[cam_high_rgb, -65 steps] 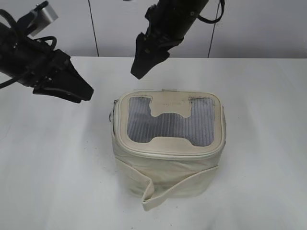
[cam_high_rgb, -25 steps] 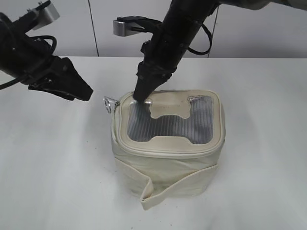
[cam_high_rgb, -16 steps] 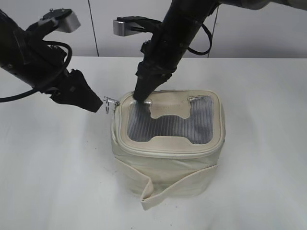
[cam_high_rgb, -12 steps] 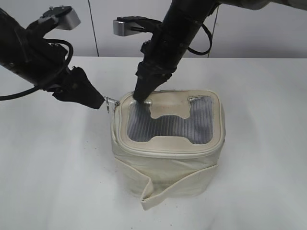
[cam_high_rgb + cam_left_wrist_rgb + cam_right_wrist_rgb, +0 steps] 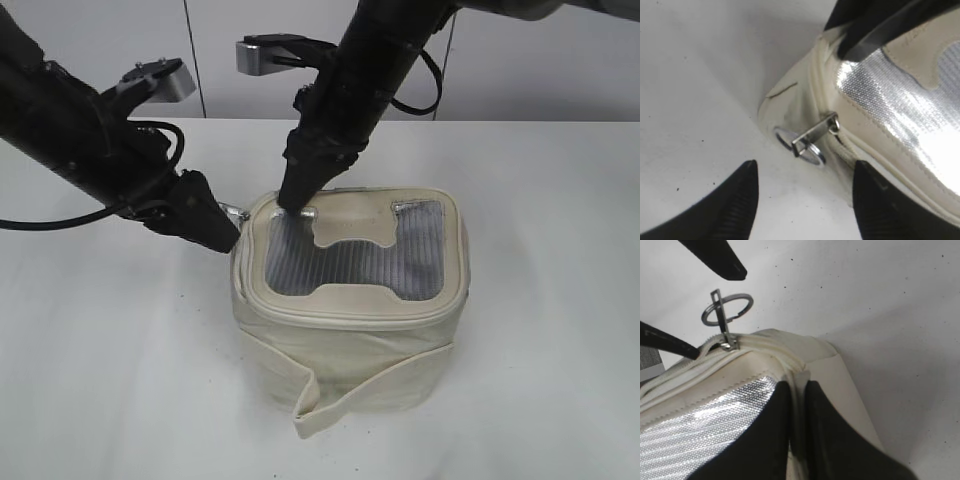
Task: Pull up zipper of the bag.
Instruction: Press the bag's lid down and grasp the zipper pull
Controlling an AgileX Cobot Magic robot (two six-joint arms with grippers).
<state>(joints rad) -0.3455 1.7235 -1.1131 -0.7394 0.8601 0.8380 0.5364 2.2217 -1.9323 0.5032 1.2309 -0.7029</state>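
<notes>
I will next grip the silver slider by its ring pull (image 5: 800,147) with my left gripper, so I can pull the bag's zipper (image 5: 847,150) along.
The cream bag (image 5: 350,345) stands mid-table, its grey mesh lid up. The zipper (image 5: 352,313) runs round the lid rim. One silver slider with a ring pull (image 5: 235,212) sticks out at the rear left corner. My left gripper (image 5: 226,238) is open right beside it. In the left wrist view the ring pull (image 5: 810,145) lies just ahead of the open jaws (image 5: 803,169), not between them. My right gripper (image 5: 290,202) is shut on the lid rim at the rear left. The right wrist view shows its fingers (image 5: 796,386) pinching the cream rim, with the slider and ring (image 5: 726,312) beyond.
The bag's loose strap (image 5: 318,395) hangs down at its front. The white table (image 5: 540,300) spreads all round the bag. A white panelled wall (image 5: 520,80) rises behind the table's back edge.
My left gripper has moved right and down, up to the ring pull at the bag's rear left corner. My right gripper came down onto the lid rim earlier and has stayed there.
</notes>
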